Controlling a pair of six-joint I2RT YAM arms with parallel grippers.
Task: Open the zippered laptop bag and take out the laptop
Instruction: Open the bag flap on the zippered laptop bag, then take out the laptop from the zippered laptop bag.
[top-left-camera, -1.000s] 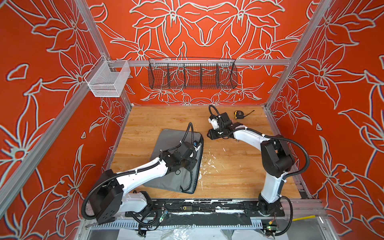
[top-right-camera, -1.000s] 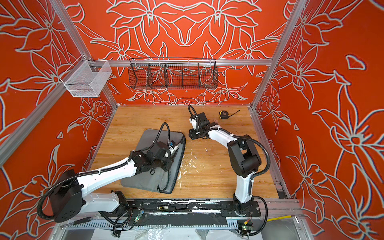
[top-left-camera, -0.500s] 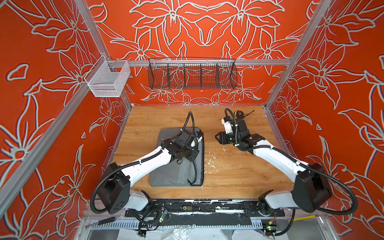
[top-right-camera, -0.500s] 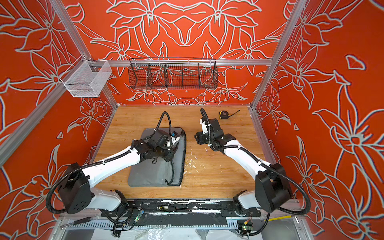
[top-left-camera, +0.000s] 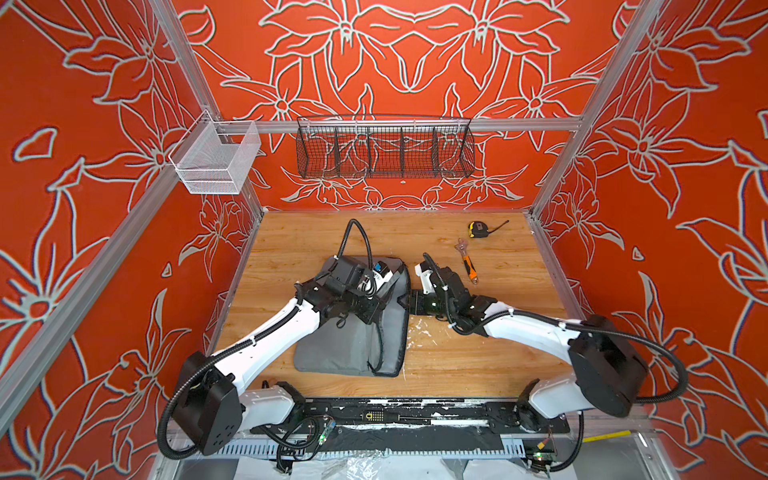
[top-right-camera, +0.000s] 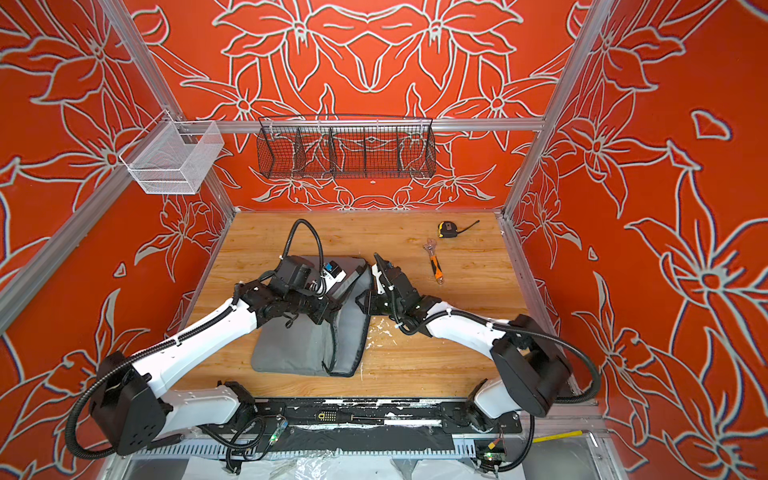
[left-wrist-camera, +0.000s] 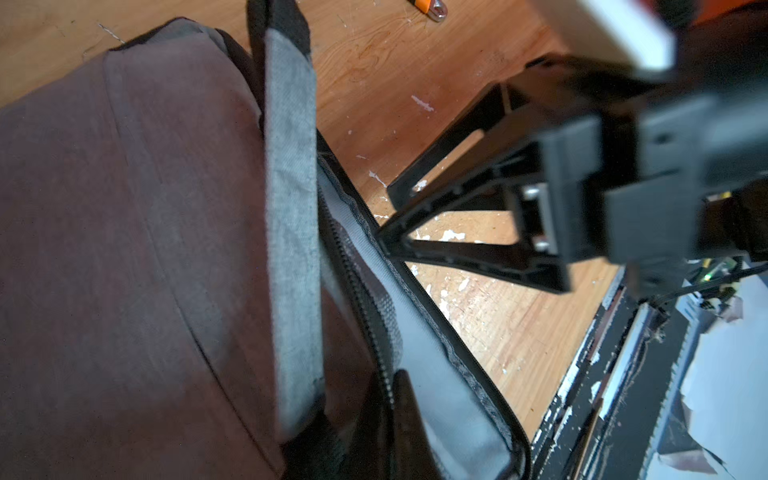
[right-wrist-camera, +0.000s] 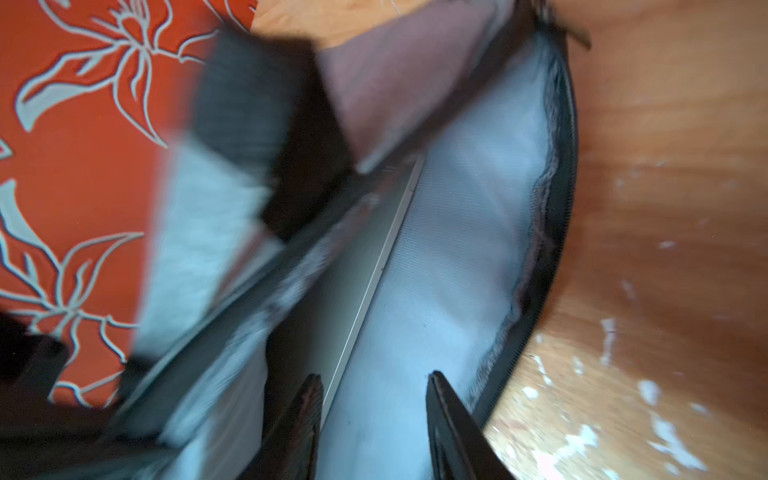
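Next, my right gripper grabs the laptop (right-wrist-camera: 353, 266) by its bright edge facing the unzipped opening, fingers on both sides of its thin body, to take it out.
The grey laptop bag (top-left-camera: 349, 345) (top-right-camera: 291, 349) lies on the wooden table, unzipped along its right side. My left gripper (top-left-camera: 375, 311) (top-right-camera: 328, 311) (left-wrist-camera: 392, 399) is shut on the zip edge of the bag's top flap (left-wrist-camera: 124, 249) and holds it raised. My right gripper (top-left-camera: 411, 301) (top-right-camera: 362, 301) (right-wrist-camera: 374, 378) is open, its tips just inside the gap over the pale lining (right-wrist-camera: 457, 249). The laptop (right-wrist-camera: 353, 266) shows there as a thin silver-grey slab with a bright edge, lying by one right fingertip. The left wrist view shows the right gripper (left-wrist-camera: 388, 218) at the zip edge.
An orange-handled wrench (top-left-camera: 467, 262) and a yellow-black tape measure (top-left-camera: 478, 228) lie at the back right of the table. A black wire basket (top-left-camera: 386, 149) and a white mesh basket (top-left-camera: 216, 166) hang on the walls. White flecks dot the wood by the bag.
My right gripper has come from the back of the table to the bag's open right side. The left gripper has kept hold of the flap while the bag turned and shifted.
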